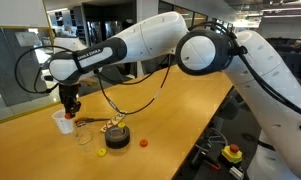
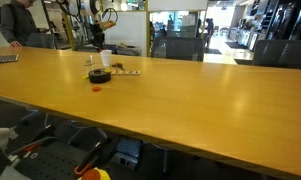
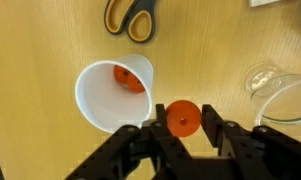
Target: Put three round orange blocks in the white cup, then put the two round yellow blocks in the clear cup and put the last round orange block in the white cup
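Note:
The round orange block is outside the white cup's rim, so it would end on the tabletop beside the cup if I opened my gripper now.
In the wrist view my gripper [image 3: 185, 112] is shut on a round orange block [image 3: 182, 120], held just right of the white cup [image 3: 95, 95]. Two more orange blocks lie inside that cup. The clear cup [image 3: 280, 95] stands to the right, partly cut off by the frame edge. In an exterior view my gripper [image 1: 70, 104] hangs just above the white cup [image 1: 63, 121]. A loose orange block [image 1: 144, 142] and a yellow block [image 1: 101, 152] lie on the table. The white cup [image 2: 106, 59] and an orange block [image 2: 98, 88] also show far off in an exterior view.
Scissors with yellow-black handles [image 3: 130, 18] lie beyond the white cup. A black disc [image 1: 116, 137] sits on the wooden table [image 1: 180, 130] beside the cups, with cables trailing near it. A person [image 2: 15, 25] stands at the far table end.

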Tool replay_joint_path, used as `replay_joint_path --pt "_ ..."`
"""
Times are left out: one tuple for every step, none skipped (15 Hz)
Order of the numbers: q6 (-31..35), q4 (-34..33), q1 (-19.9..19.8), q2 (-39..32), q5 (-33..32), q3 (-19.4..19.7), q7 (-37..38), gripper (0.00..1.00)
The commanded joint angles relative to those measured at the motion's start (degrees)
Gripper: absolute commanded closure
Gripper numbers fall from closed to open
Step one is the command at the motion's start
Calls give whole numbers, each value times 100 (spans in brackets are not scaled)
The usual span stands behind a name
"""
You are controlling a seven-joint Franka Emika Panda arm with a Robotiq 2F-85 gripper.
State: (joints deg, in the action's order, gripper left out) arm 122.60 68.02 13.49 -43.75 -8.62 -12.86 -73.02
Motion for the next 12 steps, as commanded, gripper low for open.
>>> replay_joint_path --pt "-359 -983 283 -511 -61 76 209 83" --pt "-413 -1142 322 -604 -56 81 220 83" --pt "-452 -1295 362 -694 -62 97 235 83" --pt "-491 -1438 395 -774 -66 114 248 83" --pt "-517 -1587 419 -855 -66 132 266 83" --pt "-525 -1710 440 -925 -72 158 288 83" --pt "-536 -1846 458 -1001 -78 189 319 83" --pt "-524 -1973 472 -1070 -82 227 366 83" --pt "-506 -2092 483 -1145 -85 268 406 83" --pt "-507 -2215 487 -1219 -79 296 430 83" --pt "-516 -2333 489 -1293 -75 325 452 83" --pt "-514 -2455 497 -1373 -81 362 490 84"
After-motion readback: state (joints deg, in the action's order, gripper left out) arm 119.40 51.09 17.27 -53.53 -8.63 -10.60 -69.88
